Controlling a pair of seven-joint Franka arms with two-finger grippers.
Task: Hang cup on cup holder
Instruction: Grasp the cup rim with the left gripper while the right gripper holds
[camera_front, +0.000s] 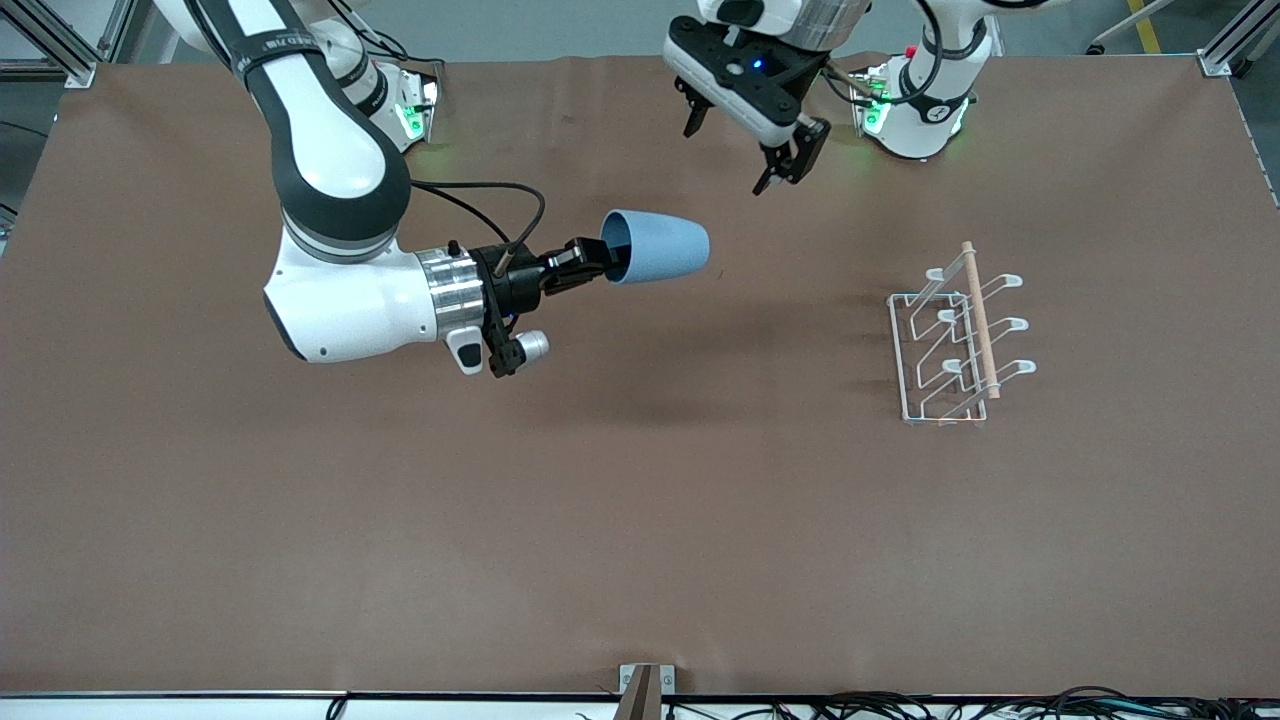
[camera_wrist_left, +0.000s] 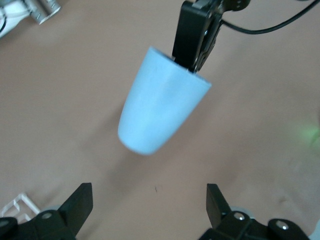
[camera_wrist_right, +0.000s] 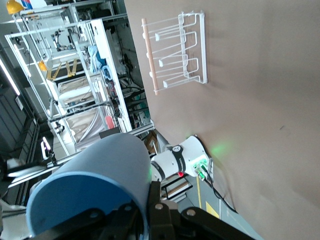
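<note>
My left gripper grabs the cup by its closed base end (camera_front: 689, 245) next, so that the cup's rim stays free to go onto the holder (camera_front: 960, 335).
The light-blue cup (camera_front: 655, 247) lies on its side in the air over the middle of the table, its base pointing toward the left arm's end. My right gripper (camera_front: 600, 262) is shut on its rim, one finger inside and one outside (camera_wrist_right: 145, 220). In the right wrist view the cup (camera_wrist_right: 95, 185) fills the near corner. The white wire cup holder (camera_front: 960, 335) with its wooden dowel stands on the table toward the left arm's end, apart from the cup; the right wrist view also shows the cup holder (camera_wrist_right: 175, 50). My left gripper (camera_front: 728, 155) hangs open and empty above the cup (camera_wrist_left: 160, 112).
Both arm bases (camera_front: 915, 110) stand along the table edge farthest from the front camera. A small metal bracket (camera_front: 645, 685) and several cables sit at the nearest edge. Brown covering (camera_front: 640, 500) spreads between the cup and the holder.
</note>
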